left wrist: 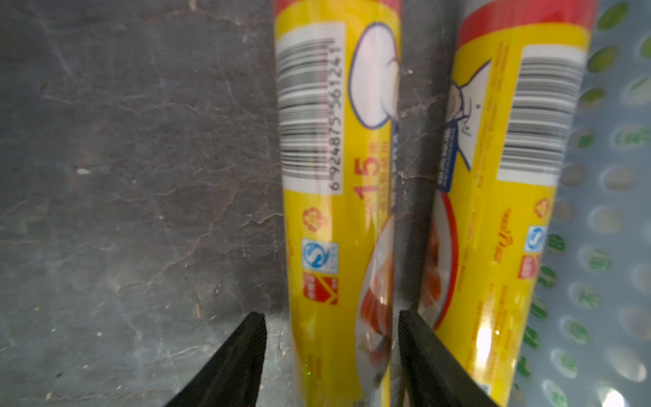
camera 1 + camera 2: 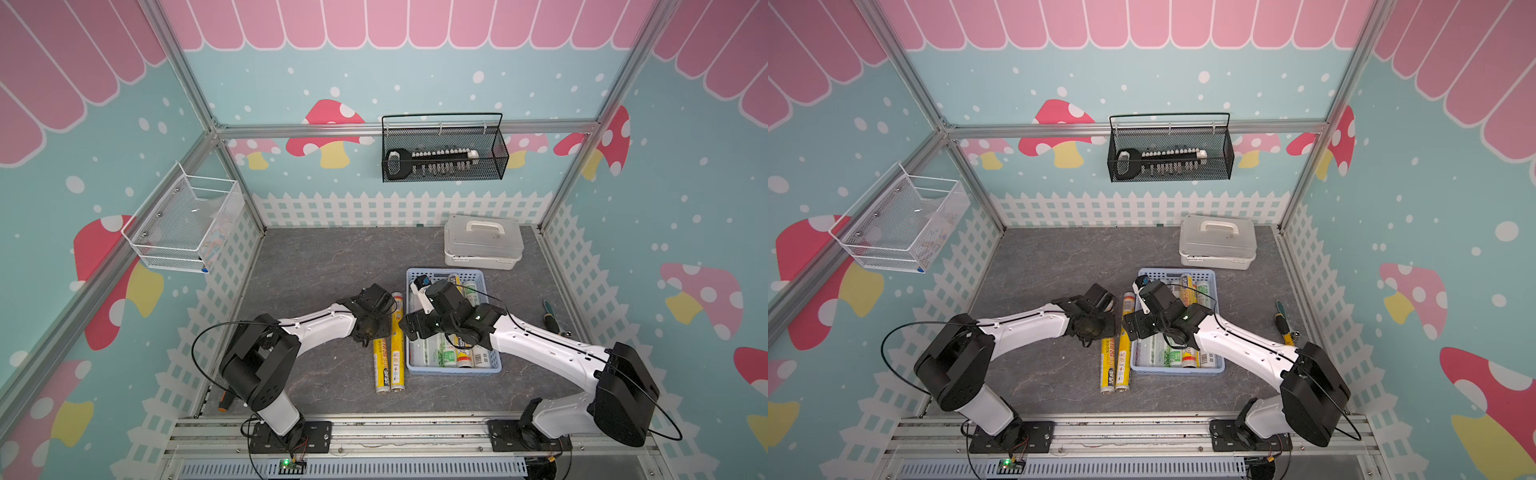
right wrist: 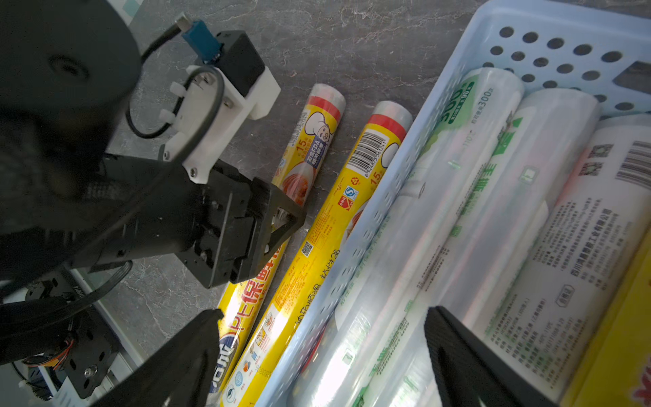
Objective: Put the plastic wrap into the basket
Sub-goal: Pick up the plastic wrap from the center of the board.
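My left gripper grabs the yellow plastic wrap farther from the basket around its middle next, to lay it lengthwise into the basket.
Two yellow rolls of plastic wrap lie side by side on the grey table, just left of the light-blue basket (image 2: 444, 272). The one farther from the basket (image 2: 381, 361) (image 1: 334, 218) runs between the fingers of my left gripper (image 1: 331, 317). That gripper is open, with a gap showing on one side of the roll. The nearer yellow roll (image 2: 397, 353) (image 1: 500, 211) rests against the basket wall (image 3: 380, 211). Several rolls, clear-white with green labels (image 3: 475, 197) and yellow, lie inside the basket. My right gripper (image 3: 324, 312) (image 2: 409, 328) hangs wide open over the basket's left wall, holding nothing.
A white lidded box (image 2: 482, 241) stands behind the basket. A black wire basket (image 2: 444, 153) hangs on the back wall and a white wire one (image 2: 187, 224) on the left wall. A screwdriver (image 2: 552, 318) lies at the right, and an orange-handled tool (image 2: 224, 401) at the front left.
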You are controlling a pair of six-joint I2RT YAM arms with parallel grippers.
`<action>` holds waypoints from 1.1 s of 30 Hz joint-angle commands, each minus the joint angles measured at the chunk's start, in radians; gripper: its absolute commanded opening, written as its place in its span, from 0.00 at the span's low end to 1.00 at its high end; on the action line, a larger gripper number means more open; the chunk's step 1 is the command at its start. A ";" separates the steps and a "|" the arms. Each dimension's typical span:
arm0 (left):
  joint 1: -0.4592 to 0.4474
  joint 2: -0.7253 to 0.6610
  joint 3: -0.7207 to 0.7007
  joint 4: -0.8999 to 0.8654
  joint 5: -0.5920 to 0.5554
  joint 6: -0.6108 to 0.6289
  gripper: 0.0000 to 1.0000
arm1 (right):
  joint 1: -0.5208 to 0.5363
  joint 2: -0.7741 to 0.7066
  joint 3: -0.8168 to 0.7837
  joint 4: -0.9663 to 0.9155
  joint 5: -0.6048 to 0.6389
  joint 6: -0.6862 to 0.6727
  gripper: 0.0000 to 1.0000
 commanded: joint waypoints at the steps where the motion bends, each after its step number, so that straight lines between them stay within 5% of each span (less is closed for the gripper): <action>1: -0.018 0.029 0.035 -0.086 -0.083 -0.020 0.63 | 0.005 -0.002 0.014 -0.026 0.022 0.008 0.93; 18: -0.036 0.107 0.050 -0.112 -0.108 -0.064 0.56 | 0.005 -0.049 -0.034 -0.027 0.089 0.022 0.94; 33: -0.040 -0.013 0.058 -0.118 -0.158 -0.057 0.25 | 0.004 -0.108 -0.072 -0.027 0.150 0.033 0.95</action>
